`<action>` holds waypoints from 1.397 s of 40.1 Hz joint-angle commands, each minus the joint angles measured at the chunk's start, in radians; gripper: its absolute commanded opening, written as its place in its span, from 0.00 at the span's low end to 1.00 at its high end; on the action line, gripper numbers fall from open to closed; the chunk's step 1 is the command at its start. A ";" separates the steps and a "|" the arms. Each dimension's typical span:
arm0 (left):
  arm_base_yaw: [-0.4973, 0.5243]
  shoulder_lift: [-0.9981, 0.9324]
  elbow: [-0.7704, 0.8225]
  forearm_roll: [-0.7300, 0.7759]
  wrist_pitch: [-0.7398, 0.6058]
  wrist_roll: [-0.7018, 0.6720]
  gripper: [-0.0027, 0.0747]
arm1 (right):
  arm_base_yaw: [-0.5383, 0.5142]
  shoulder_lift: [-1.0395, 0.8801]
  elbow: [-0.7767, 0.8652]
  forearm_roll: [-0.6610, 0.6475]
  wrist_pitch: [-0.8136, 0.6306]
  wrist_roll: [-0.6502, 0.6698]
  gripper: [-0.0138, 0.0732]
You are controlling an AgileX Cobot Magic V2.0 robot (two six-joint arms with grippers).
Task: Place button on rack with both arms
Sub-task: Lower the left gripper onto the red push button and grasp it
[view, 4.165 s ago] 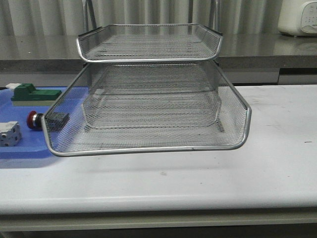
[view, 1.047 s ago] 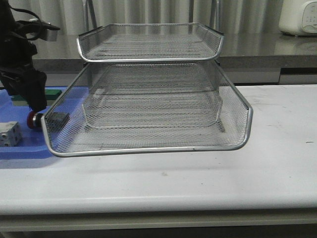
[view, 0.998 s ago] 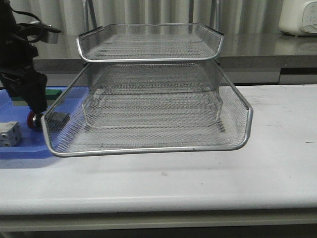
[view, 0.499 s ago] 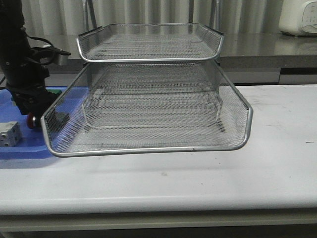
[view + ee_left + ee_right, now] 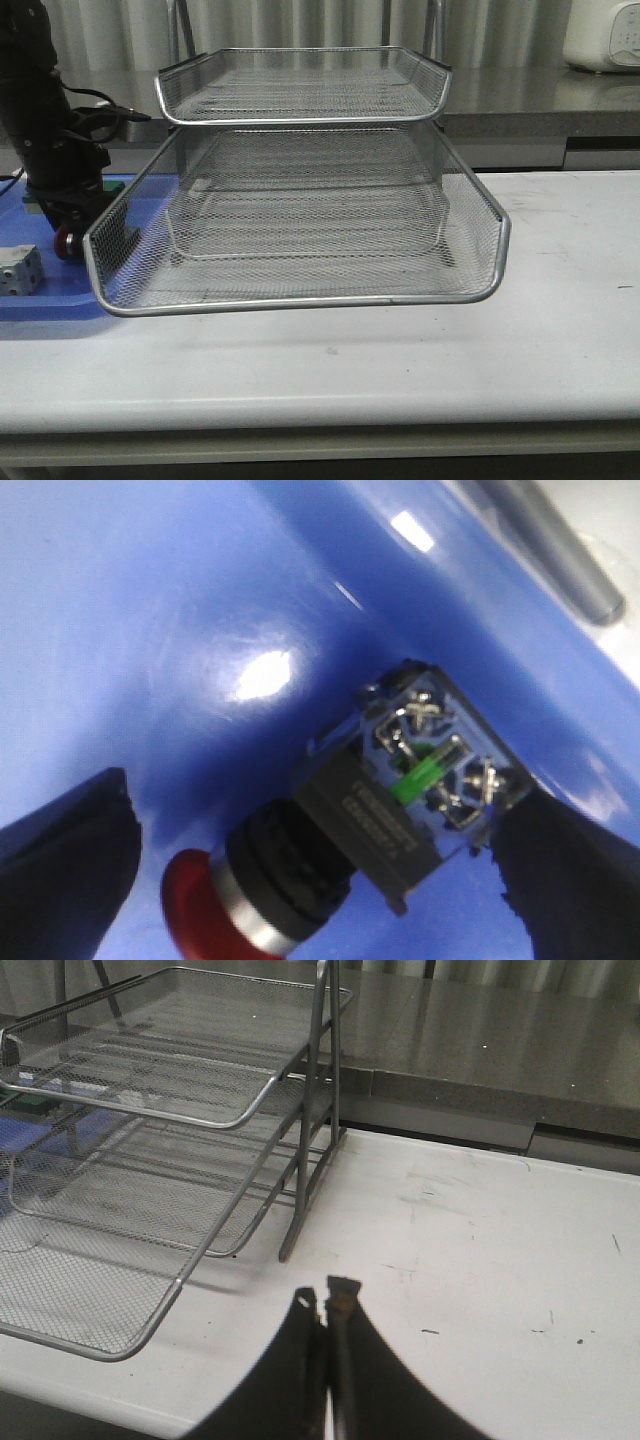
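Note:
My left gripper should close: its fingers reach down beside the button's black body (image 5: 385, 800) and would hold the button.
The button (image 5: 64, 241) lies on its side on the blue tray, its red head just left of the rack's (image 5: 300, 298) front left corner. My left gripper (image 5: 76, 214) is lowered over it. In the left wrist view the button (image 5: 380, 825) shows a red head, silver collar and black body. My left gripper (image 5: 315, 815) is open, with one black finger (image 5: 60, 865) on each side of the button. The far finger (image 5: 570, 880) is close to the body's end. My right gripper (image 5: 325, 1295) is shut and empty above the white table, right of the rack (image 5: 150, 1110).
The flat blue tray (image 5: 40, 302) also holds a white cube-like part (image 5: 18, 270) and a green block (image 5: 110, 186), mostly hidden behind my left arm. The rack's middle tier is slid out toward me. A white appliance (image 5: 605, 35) stands on the back counter.
My left arm came in from the left, moved right and came down over the button. Its fingers now straddle the button. The button and rack have not moved.

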 commanded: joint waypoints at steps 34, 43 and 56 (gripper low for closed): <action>0.001 -0.055 -0.029 -0.024 -0.047 0.002 0.42 | -0.002 0.010 -0.024 0.000 -0.082 -0.002 0.09; 0.001 -0.055 -0.030 -0.024 -0.051 0.002 0.41 | -0.002 0.010 -0.024 0.000 -0.082 -0.002 0.09; 0.037 -0.084 -0.142 -0.032 0.037 -0.020 0.41 | -0.002 0.010 -0.024 0.000 -0.082 -0.002 0.09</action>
